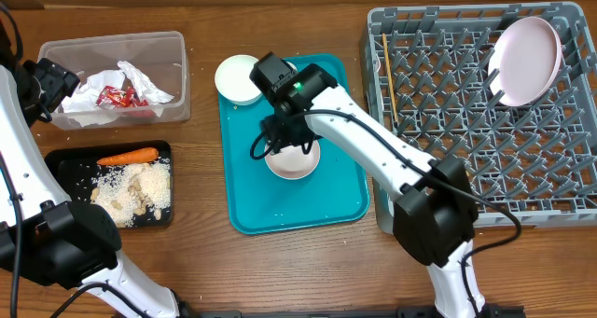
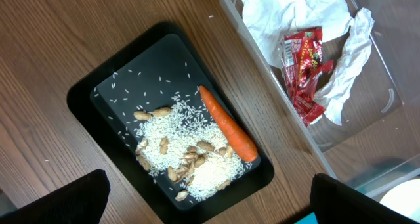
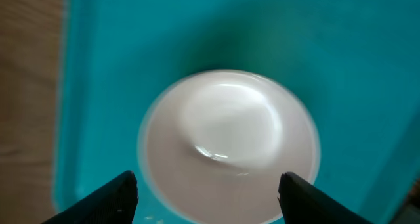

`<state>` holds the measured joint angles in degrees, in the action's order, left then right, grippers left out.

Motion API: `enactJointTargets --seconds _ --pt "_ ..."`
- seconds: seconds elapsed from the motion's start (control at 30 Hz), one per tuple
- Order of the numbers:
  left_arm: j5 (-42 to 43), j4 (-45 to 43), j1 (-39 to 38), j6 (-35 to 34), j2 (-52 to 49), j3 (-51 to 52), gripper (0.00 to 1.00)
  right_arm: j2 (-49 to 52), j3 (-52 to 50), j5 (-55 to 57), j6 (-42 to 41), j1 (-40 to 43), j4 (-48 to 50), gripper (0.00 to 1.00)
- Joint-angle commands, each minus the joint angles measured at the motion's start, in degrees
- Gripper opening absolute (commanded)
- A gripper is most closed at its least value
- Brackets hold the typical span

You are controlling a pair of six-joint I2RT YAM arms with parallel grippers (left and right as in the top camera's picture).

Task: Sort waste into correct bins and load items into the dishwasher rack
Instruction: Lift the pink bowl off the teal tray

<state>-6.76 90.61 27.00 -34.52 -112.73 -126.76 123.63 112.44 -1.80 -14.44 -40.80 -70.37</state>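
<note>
The middle pink bowl needs its opposite side free so that it can lodge in the dishwasher rack. My right gripper will grab the bowl by its rim, with one finger inside.
Two bowls stand on the teal tray: a white one at its far left corner, a pink one in the middle. My right gripper hovers over the middle bowl, open, its fingers either side of the near rim and holding nothing. The grey dishwasher rack on the right holds the pink plate on edge and a wooden stick. My left gripper is open and empty above the black tray with the carrot, rice and nuts.
The clear tub at the back left holds crumpled napkins and a red wrapper. It sits just behind the black tray. The teal tray lies between these bins and the rack.
</note>
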Motion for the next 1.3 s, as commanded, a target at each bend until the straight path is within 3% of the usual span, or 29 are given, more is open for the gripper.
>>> enactJointTargets --seconds 0.0,0.37,0.63,0.73,0.93,1.13,1.27 --pt "-0.92 -0.04 -0.02 0.46 -0.20 0.07 1.00 -1.31 0.81 -10.91 4.39 -0.46 1.22 0.71" --pt "-0.92 -0.04 -0.02 0.46 -0.20 0.07 1.00 0.81 -8.52 -10.29 0.72 -2.03 8.02 0.71" --pt "-0.92 -0.04 -0.02 0.46 -0.20 0.07 1.00 0.85 -13.03 -9.68 0.68 -5.38 12.28 0.63" --pt "-0.92 -0.04 -0.02 0.46 -0.20 0.07 1.00 0.85 -14.01 -3.23 -2.16 -6.75 13.33 0.60" --pt "-0.92 -0.04 -0.02 0.46 -0.20 0.07 1.00 0.92 -14.60 2.21 -3.87 -7.63 14.97 0.44" --pt "-0.92 -0.04 -0.31 0.46 -0.20 0.07 1.00 0.92 -14.60 4.15 -4.17 -7.63 15.45 0.09" --pt "-0.92 -0.04 -0.31 0.46 -0.20 0.07 1.00 0.87 -13.57 3.30 -5.60 -7.63 14.32 0.04"
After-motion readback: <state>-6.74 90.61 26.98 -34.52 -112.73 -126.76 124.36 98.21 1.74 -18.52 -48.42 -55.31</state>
